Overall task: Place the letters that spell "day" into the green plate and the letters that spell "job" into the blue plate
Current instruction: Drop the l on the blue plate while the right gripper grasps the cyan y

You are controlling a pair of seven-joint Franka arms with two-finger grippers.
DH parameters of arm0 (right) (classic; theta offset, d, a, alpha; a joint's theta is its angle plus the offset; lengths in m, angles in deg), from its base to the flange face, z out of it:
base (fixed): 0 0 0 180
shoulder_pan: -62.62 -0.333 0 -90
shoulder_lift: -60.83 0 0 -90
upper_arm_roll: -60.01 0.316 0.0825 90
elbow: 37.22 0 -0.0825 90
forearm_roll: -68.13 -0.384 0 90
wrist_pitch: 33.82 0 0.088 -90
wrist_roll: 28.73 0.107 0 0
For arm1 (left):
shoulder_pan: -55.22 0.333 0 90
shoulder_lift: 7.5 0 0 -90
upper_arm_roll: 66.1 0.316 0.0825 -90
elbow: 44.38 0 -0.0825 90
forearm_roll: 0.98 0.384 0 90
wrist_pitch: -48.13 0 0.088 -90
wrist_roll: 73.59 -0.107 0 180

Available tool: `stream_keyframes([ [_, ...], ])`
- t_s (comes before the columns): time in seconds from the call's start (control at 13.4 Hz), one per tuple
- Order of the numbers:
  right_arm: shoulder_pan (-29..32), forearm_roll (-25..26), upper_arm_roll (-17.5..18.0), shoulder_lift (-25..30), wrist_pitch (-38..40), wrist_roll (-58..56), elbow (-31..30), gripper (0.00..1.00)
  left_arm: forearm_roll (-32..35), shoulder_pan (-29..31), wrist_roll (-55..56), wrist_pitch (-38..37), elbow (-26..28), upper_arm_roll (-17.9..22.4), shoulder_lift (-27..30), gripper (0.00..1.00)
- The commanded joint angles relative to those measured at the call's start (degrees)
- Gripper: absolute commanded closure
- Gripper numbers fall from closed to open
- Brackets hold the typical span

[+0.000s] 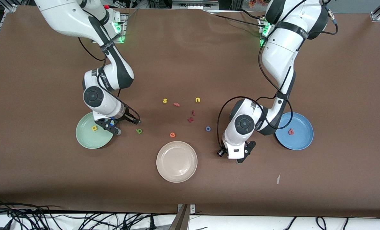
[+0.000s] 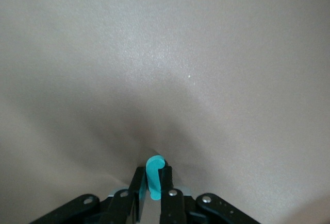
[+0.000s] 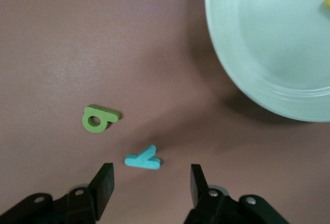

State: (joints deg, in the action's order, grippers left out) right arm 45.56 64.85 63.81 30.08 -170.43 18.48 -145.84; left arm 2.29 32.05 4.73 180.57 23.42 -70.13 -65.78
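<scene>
My right gripper should lower about 4 cm toward the teal "y" before it closes on it, since the "y" lies beyond the fingers and closing now would miss it.
My left gripper [image 1: 240, 160] [image 2: 152, 170] is low at the table between the cream plate and the blue plate [image 1: 301, 142], shut on the teal "j" [image 2: 154, 176]. The pink-red "b" [image 1: 291, 131] lies in the blue plate. The blue "o" [image 1: 208, 128] lies on the table, farther from the front camera than that gripper. My right gripper [image 1: 127, 126] [image 3: 150, 171] hangs open beside the green plate [image 1: 81, 137] [image 3: 268, 54], over the teal "y" [image 3: 143, 158]. The olive "a" [image 1: 139, 131] [image 3: 98, 118] lies close by. The yellow "d" [image 1: 94, 128] is in the green plate.
A cream-white plate [image 1: 176, 172] sits near the front edge. An orange "e" [image 1: 172, 134], a yellow "s" [image 1: 165, 101], a salmon "f" [image 1: 176, 104], a yellow "u" [image 1: 197, 100] and two dark red letters [image 1: 191, 116] are scattered mid-table.
</scene>
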Motion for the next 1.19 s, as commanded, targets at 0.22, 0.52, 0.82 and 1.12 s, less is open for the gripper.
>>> stream_keyframes([
  [0.22, -0.70, -0.59, -0.02, -1.85, -3.39, 1.30, -0.53, 0.32, 3.40, 0.58, 2.63, 0.10, 1.02, 0.69, 1.14, 1.00],
  [0.52, -1.40, -0.59, -0.02, -2.91, -5.59, 1.30, -0.71, 0.32, 0.52, 5.57, -9.57, -10.36, 1.18, -0.45, 6.32, 1.00],
  [0.82, -1.49, -0.50, -0.02, -3.53, -6.47, 1.31, -0.80, 0.32, 0.15, 11.55, -28.88, -21.15, 4.43, -0.63, 11.06, 1.00],
  [1.12, -1.49, -0.33, -0.02, -4.05, -9.01, 1.30, -2.03, 0.34, 0.15, 19.81, -48.04, -20.13, 18.38, -0.63, 21.95, 1.00],
])
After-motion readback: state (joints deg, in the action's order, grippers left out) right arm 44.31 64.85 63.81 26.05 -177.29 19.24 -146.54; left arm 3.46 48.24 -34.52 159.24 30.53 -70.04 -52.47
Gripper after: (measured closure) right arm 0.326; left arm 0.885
